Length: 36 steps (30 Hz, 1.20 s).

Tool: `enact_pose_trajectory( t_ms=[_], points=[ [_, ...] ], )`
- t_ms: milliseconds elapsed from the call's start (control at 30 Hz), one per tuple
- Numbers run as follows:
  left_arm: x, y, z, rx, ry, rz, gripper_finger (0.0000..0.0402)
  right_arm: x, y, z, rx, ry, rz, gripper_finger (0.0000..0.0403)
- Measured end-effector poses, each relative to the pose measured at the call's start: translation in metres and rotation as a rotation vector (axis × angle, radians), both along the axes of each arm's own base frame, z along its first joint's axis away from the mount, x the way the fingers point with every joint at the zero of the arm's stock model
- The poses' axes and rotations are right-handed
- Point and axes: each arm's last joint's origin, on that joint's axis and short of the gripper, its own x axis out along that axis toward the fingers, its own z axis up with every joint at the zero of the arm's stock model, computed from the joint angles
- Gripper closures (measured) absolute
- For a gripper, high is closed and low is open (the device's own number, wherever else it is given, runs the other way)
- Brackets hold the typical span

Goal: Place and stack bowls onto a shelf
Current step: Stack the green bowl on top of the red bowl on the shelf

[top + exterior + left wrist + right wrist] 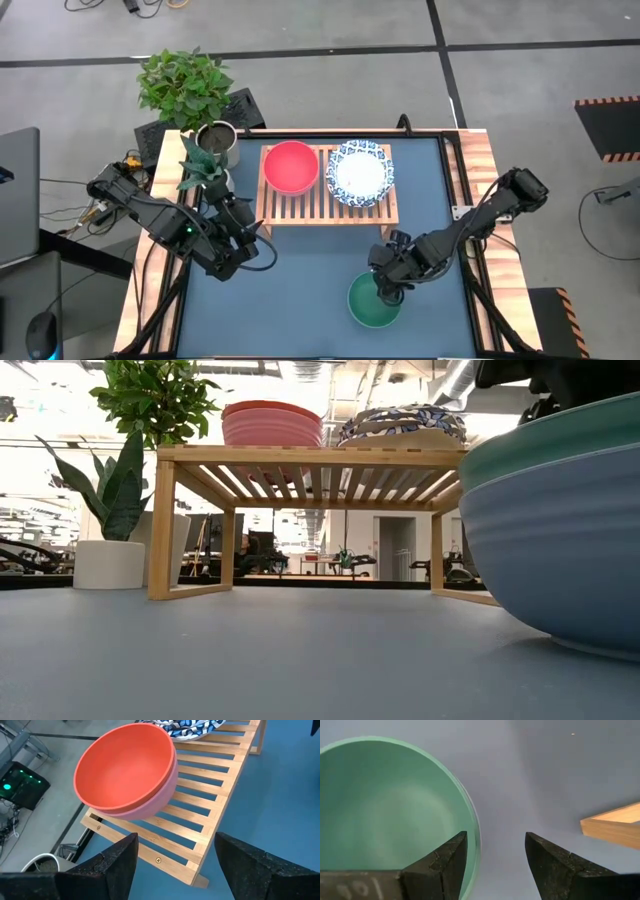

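My right gripper is about to grab the green bowl by its rim [400,309]. Then it can stack the green bowl into the pink-red bowl [290,166].
A green bowl [373,300] stands on the dark blue table near its front edge. In the low view it is nested in a blue bowl [560,550]. My right gripper [495,837] hangs open over the green bowl's far-right rim [475,830], pointing steeply down, with one finger above the inside and one outside; no touch shows. On the light-wood shelf [325,205] sit a pink-red bowl [290,166] on the left and a blue-patterned white bowl [361,172] on the right. My left gripper [175,840] waits open, raised near the shelf's near-left corner.
A leafy plant and a spiky plant, both in white pots [110,565], stand at the table's far left, beside the shelf. Bare blue tabletop [300,290] lies between the shelf and the near edge.
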Motion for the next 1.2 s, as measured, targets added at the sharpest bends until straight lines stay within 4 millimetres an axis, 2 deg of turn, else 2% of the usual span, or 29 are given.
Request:
enact_pose_trajectory(
  t_ms=[333,467,700,1000,1200],
  points=[
    [0.0,0.0,0.0,-0.003,-0.003,0.003,0.0151,-0.001,0.002,0.0,-0.018,-0.014,0.015,0.0179],
    [0.0,0.0,0.0,-0.003,-0.002,0.003,0.0151,0.0,0.003,-0.011,0.001,-0.047,0.025,0.0179],
    [0.0,0.0,0.0,0.0,0.0,0.001,0.0151,0.0,0.002,-0.014,0.006,-0.046,0.024,0.0181],
    [0.0,0.0,0.0,-0.003,-0.004,0.004,0.0151,0.001,0.0,-0.014,-0.001,-0.044,0.033,0.0215],
    [0.0,0.0,0.0,-0.003,-0.004,0.004,0.0151,-0.001,-0.001,-0.022,0.011,-0.037,0.032,0.0228]
  ],
)
